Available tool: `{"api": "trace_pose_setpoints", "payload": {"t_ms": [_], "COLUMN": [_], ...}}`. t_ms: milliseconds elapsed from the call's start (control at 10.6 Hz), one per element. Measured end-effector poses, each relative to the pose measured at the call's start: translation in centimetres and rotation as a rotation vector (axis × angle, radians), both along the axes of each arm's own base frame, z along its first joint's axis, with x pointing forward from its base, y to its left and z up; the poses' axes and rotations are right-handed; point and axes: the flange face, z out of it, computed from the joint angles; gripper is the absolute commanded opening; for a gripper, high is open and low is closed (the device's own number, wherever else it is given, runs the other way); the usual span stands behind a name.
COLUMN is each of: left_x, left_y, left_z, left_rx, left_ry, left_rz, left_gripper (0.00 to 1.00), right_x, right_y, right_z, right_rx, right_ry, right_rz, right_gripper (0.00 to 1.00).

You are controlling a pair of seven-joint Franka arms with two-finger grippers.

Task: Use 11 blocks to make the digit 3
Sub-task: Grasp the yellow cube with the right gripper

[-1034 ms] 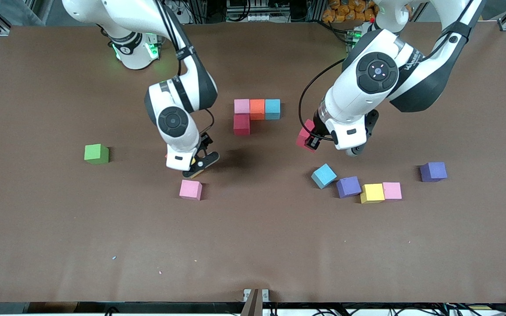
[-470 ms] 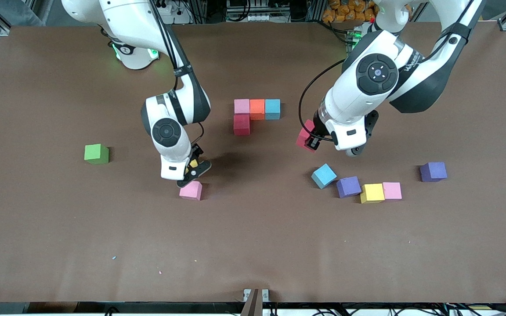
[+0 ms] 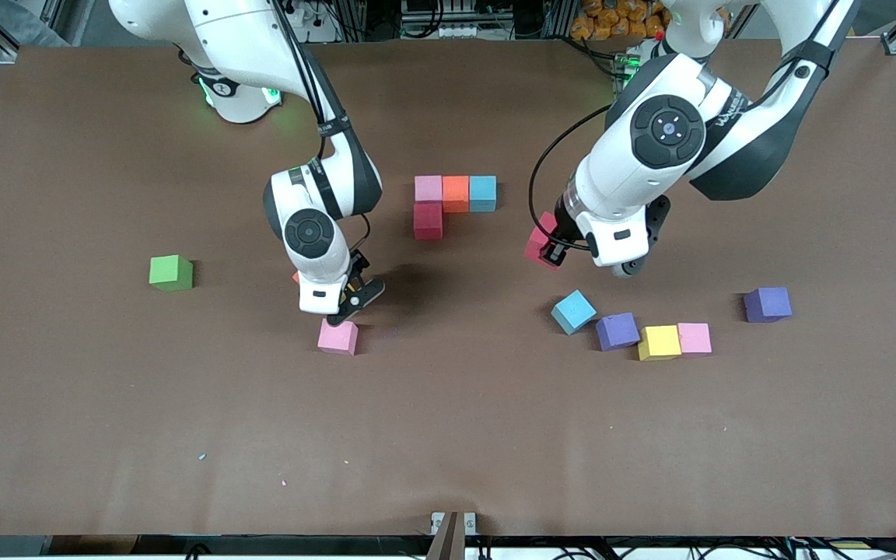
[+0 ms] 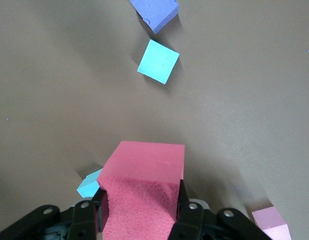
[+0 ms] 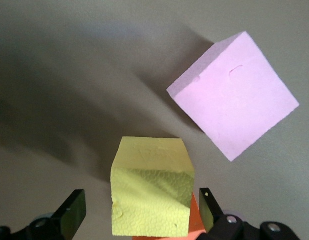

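My right gripper isn't ready to close yet, as the yellow block (image 5: 152, 201) isn't deep enough between its fingers, with the orange block (image 5: 197, 222) showing past the yellow block's edge, so it needs to first move about 5 cm across, toward the yellow block, and about 1 cm up.
Four touching blocks start the digit 3 mid-table: pink (image 3: 428, 188), orange (image 3: 456, 193), light blue (image 3: 483, 193) in a row, dark red (image 3: 428, 221) under the pink one. My left gripper (image 3: 545, 249) hangs over the table toward the left arm's end of that group, shut on a red block (image 4: 144, 165). My right gripper (image 3: 343, 303) is low beside a loose pink block (image 3: 337, 337). It is open, its fingers (image 5: 72, 210) standing clear on either side of a yellow block (image 5: 152, 195). An orange block (image 5: 197, 222) peeks out under the yellow one.
Loose blocks lie nearer the camera toward the left arm's end: light blue (image 3: 573, 311), purple (image 3: 617, 330), yellow (image 3: 659, 342), pink (image 3: 694, 338), and another purple (image 3: 767, 304). A green cube (image 3: 171, 273) sits alone toward the right arm's end.
The right arm dipped toward the loose pink block and has shifted slightly back; its fingers stay apart. The left arm has held still with the red block.
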Motion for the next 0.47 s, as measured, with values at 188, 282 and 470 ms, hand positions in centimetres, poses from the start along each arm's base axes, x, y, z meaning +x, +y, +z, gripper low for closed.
{"api": "trace_pose_setpoints", "payload": {"t_ms": [188, 282, 470], "left_x": [-0.1, -0.2, -0.2], "left_y": [-0.2, -0.2, -0.3], "left_z": [0.0, 0.0, 0.0], "left_rx": [0.0, 0.0, 0.0], "left_ry": [0.0, 0.0, 0.0], "left_rz": [-0.004, -0.005, -0.005], "left_gripper": [0.0, 0.0, 0.0], "right_x": [0.2, 0.3, 0.1], "right_y": [-0.4, -0.8, -0.7], "right_z": [-0.5, -1.1, -2.1], "right_rx": [0.003, 0.003, 0.019], "right_ry": [-0.02, -0.02, -0.006], "right_rz": [0.009, 0.009, -0.003], "right_gripper": [0.91, 0.65, 0.05]}}
